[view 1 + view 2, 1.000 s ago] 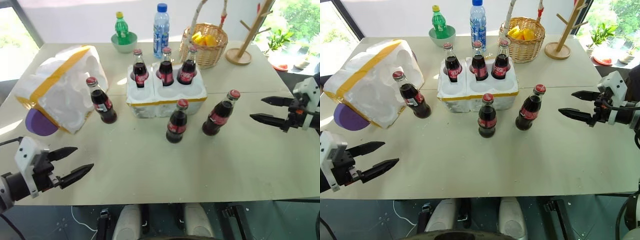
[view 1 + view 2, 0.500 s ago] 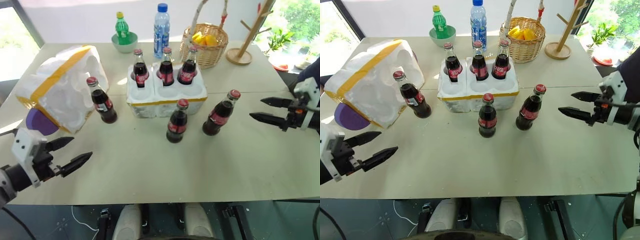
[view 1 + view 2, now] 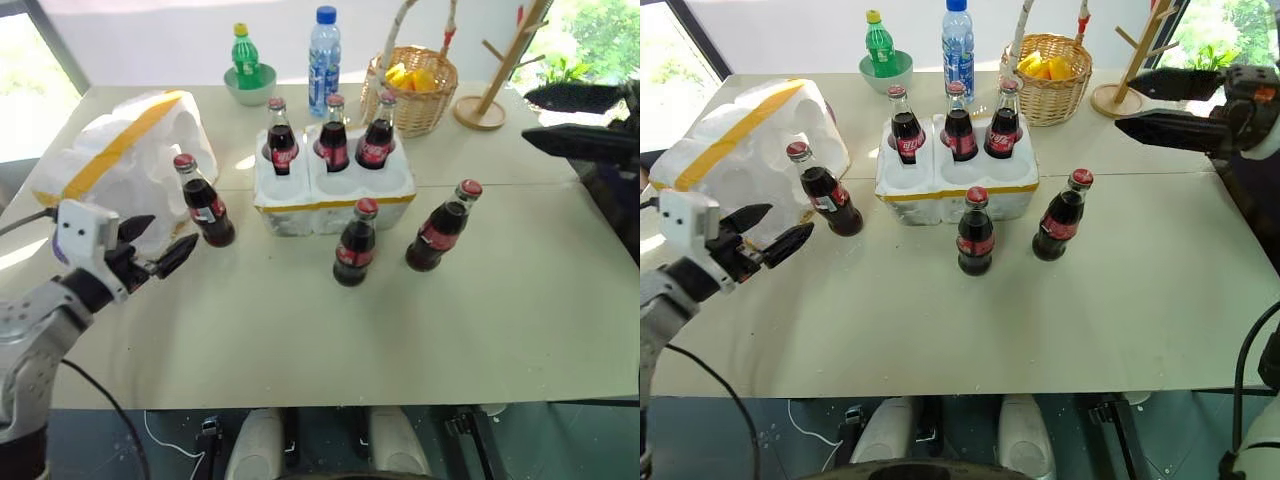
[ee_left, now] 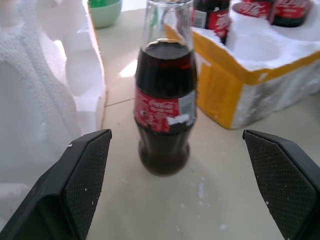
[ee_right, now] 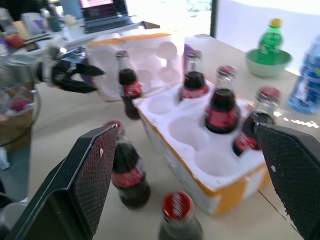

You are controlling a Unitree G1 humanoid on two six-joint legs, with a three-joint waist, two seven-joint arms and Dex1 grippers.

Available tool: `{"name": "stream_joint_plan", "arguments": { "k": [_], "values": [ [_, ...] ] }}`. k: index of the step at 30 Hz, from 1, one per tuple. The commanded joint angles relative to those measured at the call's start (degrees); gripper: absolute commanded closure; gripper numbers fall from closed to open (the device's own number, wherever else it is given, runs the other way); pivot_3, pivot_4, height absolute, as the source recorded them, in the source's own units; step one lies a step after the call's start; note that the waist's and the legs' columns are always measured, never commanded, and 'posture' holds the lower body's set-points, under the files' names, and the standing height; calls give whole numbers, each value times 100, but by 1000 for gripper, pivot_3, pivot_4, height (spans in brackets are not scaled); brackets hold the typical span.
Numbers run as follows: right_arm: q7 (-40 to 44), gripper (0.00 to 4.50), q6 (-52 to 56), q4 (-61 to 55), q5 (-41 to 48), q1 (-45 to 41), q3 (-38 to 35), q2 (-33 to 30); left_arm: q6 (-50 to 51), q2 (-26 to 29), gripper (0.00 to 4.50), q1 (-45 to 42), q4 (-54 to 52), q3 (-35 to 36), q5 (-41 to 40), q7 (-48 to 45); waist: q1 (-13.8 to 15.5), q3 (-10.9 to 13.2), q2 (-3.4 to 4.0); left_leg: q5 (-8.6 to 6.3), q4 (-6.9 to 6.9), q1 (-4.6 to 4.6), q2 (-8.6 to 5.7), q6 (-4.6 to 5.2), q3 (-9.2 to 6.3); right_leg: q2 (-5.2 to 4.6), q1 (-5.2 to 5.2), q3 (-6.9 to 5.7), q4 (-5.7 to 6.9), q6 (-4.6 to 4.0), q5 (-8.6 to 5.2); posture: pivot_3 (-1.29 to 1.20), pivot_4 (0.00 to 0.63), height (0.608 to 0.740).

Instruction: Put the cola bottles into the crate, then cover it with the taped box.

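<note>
My left gripper grabs the cola bottle beside the taped box by its straighter red label (image 3: 208,212) next, since the bottle slopes in at its shoulder (image 3: 196,187).
The crate (image 3: 335,190) sits mid-table with three cola bottles (image 3: 333,135) in its back wells. Three more stand loose on the table: one (image 3: 205,205) left of the crate, one (image 3: 353,245) in front of it, one (image 3: 438,228) at its right front. The taped box (image 3: 125,165) lies on its side at the left, hollow facing the crate. My left gripper (image 3: 160,245) is open, just short of the left loose bottle (image 4: 165,105), which stands ahead between its fingers (image 4: 75,185). My right gripper (image 3: 1125,105) hangs open, high over the table's right rear.
At the table's back stand a green soda bottle in a green bowl (image 3: 245,70), a blue-capped water bottle (image 3: 322,50), a wicker basket (image 3: 415,85) with yellow fruit, and a wooden rack (image 3: 490,90). Bare tabletop (image 3: 400,330) spreads in front of the bottles.
My left gripper has moved forward to the left loose bottle. My right gripper has risen and swung forward over the table's right rear. Both stay open; no bottle has moved.
</note>
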Motion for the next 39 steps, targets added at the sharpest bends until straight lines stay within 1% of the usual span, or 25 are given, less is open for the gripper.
{"name": "stream_joint_plan", "arguments": {
  "k": [1,5,9,15,18,20,23,26,29,31,33,34,35,38,39],
  "values": [
    [-96,0,324,-466,388,-258,-39,131,-260,-36,88,-533,445,-354,354,73,0,-2,-5,0,0,0,0,-1,0,0,0,0,0,0,1,0,150,740],
    [-235,0,535,-778,565,-183,-31,276,-499,-106,88,-1112,1095,-794,658,-93,7,-2,-4,1,0,0,-3,0,2,-3,0,0,0,-1,2,0,150,740],
    [-341,0,656,-1061,737,-73,-55,418,-832,-163,88,-1792,1987,-1265,1014,-411,4,-2,-5,4,0,-7,-4,4,1,-1,-6,-4,2,8,7,0,150,740],
    [-456,0,709,-1292,891,-121,-41,505,-1314,-442,88,-2599,3292,-1755,1499,-718,10,-1,-6,7,3,-8,-5,6,5,1,-8,-11,9,22,15,0,150,740],
    [-516,0,687,-1347,874,-127,3,489,-1462,-493,826,-2660,3475,-1822,1530,-1002,4,-2,-6,8,6,-8,-5,7,6,3,-7,-12,10,25,17,0,150,740],
    [-582,0,662,-1393,853,-120,7,488,-1423,-423,1683,-2565,3362,-1827,1505,-1161,0,-2,-5,8,6,-7,-5,7,8,3,-8,-11,11,26,17,0,150,740],
    [-695,0,670,-1435,864,-99,-28,500,-1138,-158,1653,-2337,2947,-1657,1330,-1407,-12,-2,-7,8,6,-7,-4,7,6,3,-9,-11,14,26,18,0,150,740],
    [-769,0,652,-1471,867,-34,-46,502,-784,104,1653,-2213,2500,-1480,976,-1722,-27,-1,-7,8,6,-9,-3,6,8,2,-12,-9,13,26,17,0,150,740],
    [-840,0,627,-1491,852,18,-46,511,-285,444,1653,-2195,1986,-1294,444,-2205,-19,0,-8,15,5,-20,-2,-8,4,2,-23,-8,13,26,17,0,150,740],
    [-908,0,600,-1538,841,88,-62,525,473,765,1653,-2541,1650,-1140,-358,-2715,-5,3,-15,22,9,-48,-2,-18,2,1,-46,-8,16,25,17,0,150,740],
    [-981,0,570,-1603,842,171,-85,539,986,925,1653,-3110,1627,-1165,-905,-3059,50,10,-24,36,21,-88,-3,-40,-9,1,-76,-15,27,26,18,0,150,740],
    [-1008,0,559,-1625,846,195,-89,544,1104,949,1653,-3287,1668,-1197,-1003,-3120,73,10,-25,39,27,-97,-5,-42,-17,2,-77,-27,28,26,18,0,150,740],
    [-1052,0,551,-1667,854,237,-110,549,1160,883,1653,-3672,1837,-1329,-1027,-3202,99,10,-25,39,30,-100,-7,-43,-21,3,-76,-39,27,26,18,0,150,740],
    [-1214,0,558,-1793,899,335,-202,557,954,423,1653,-4879,2634,-1860,-686,-3321,169,10,-26,39,39,-98,-12,-37,-24,28,-65,-44,25,43,27,0,150,740],
    [-1253,0,566,-1819,914,348,-217,562,879,330,1653,-5076,2823,-1955,-573,-3353,171,10,-26,38,47,-97,-13,-32,-28,32,-57,-49,27,48,29,0,150,740]
  ]
}}
